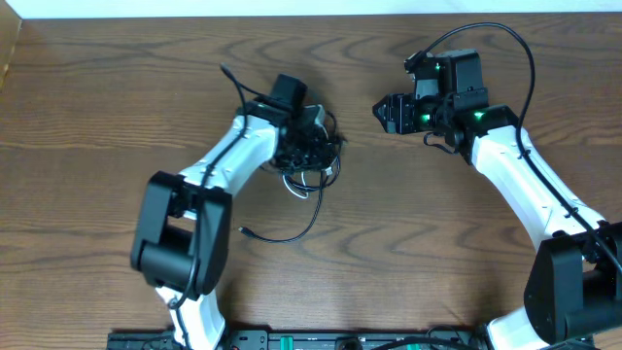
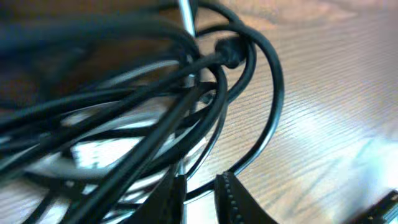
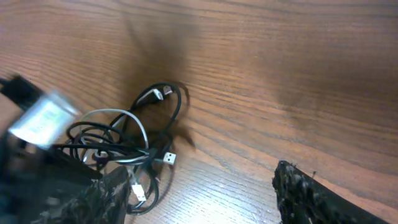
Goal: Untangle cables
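Note:
My right gripper grabs a black piece of cable on the right side of the tangle (image 3: 124,140) next. That leaves the rest for my left gripper to untangle.
The cables (image 1: 303,179) lie as one tangle of thin black and white cords on the wooden table (image 1: 117,117), left of centre. One black end (image 1: 245,231) trails toward the front and another (image 1: 224,70) toward the back. My left gripper (image 1: 313,146) is buried in the tangle. In the left wrist view its fingers (image 2: 235,200) stand narrowly apart around cable strands (image 2: 199,188). My right gripper (image 1: 383,111) hovers open to the right of the tangle with nothing in it. The right wrist view shows the tangle (image 3: 124,140) with a USB plug (image 3: 170,158).
The right arm's own thick black wire (image 1: 530,58) loops near the back edge. Both arm bases (image 1: 292,340) sit along the front edge. Bare wood lies between the two grippers and across the front middle.

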{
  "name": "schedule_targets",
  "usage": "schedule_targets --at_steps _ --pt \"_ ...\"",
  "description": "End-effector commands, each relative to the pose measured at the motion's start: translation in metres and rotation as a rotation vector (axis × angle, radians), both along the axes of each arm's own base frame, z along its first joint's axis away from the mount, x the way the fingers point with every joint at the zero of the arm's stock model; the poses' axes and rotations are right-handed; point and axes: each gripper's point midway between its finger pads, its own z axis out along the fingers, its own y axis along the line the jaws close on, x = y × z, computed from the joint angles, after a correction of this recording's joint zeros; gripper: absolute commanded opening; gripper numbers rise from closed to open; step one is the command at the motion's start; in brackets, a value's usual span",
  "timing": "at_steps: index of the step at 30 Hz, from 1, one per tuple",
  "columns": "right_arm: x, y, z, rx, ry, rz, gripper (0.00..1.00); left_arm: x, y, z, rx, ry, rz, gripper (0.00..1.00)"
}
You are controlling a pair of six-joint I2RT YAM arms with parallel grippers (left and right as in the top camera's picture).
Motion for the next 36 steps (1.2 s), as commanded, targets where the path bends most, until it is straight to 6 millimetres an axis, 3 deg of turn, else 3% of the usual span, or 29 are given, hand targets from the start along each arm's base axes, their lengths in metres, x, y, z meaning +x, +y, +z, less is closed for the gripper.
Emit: schedule_targets --at_steps 1,6,10,12,21,29,36 --pt "-0.002 0.009 0.011 0.031 -0.03 0.04 0.71 0.029 0.017 0.087 -0.096 -0.198 0.064 0.29" --pt "-0.008 0.025 0.009 0.097 -0.004 0.108 0.7 0.03 0.047 0.144 -0.135 -0.295 0.177 0.42" --pt "-0.017 0.046 0.001 0.151 0.048 0.151 0.68 0.029 0.059 0.164 -0.139 -0.348 0.198 0.52" --pt "-0.021 0.058 -0.015 0.201 0.183 0.032 0.61 0.023 0.06 0.155 -0.109 -0.344 0.14 0.61" --pt "-0.033 0.093 -0.054 0.311 0.437 -0.136 0.57 0.029 0.077 0.12 0.034 -0.309 0.131 0.68" --pt "-0.033 0.128 -0.082 0.394 0.524 -0.173 0.55 0.025 0.084 0.103 0.079 -0.26 0.139 0.68" --pt "-0.032 0.132 -0.114 0.373 0.555 -0.189 0.48 0.021 0.093 0.097 0.134 -0.241 0.151 0.68"
